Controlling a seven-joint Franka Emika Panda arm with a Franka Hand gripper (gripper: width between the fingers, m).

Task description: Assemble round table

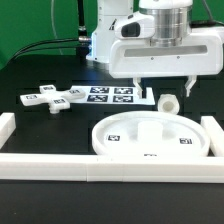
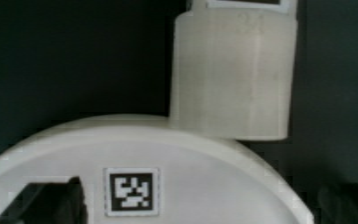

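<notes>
The white cylinder leg needs to stand upright on the round disc [image 1: 150, 135], so my gripper needs to grab the leg by its plain untagged end [image 1: 168, 104] next.
The large white rimmed round disc [image 1: 150, 135] lies flat at the front of the table, with tags on its face. The short white cylinder leg [image 1: 168, 103] lies just behind the disc's far rim. The cross-shaped base [image 1: 55, 98] lies at the exterior view's left. My gripper [image 1: 162, 90] hangs open and empty above the leg, its fingers spread wide on either side of it and clear of it. In the wrist view the leg [image 2: 229, 75] lies beyond the disc [image 2: 176, 150], which carries a tag [image 2: 135, 192].
The marker board [image 1: 115, 95] lies flat between the base and the leg. Long white border bars run along the front [image 1: 110, 165], the exterior view's left [image 1: 8, 125] and right [image 1: 212, 135]. The table surface is black.
</notes>
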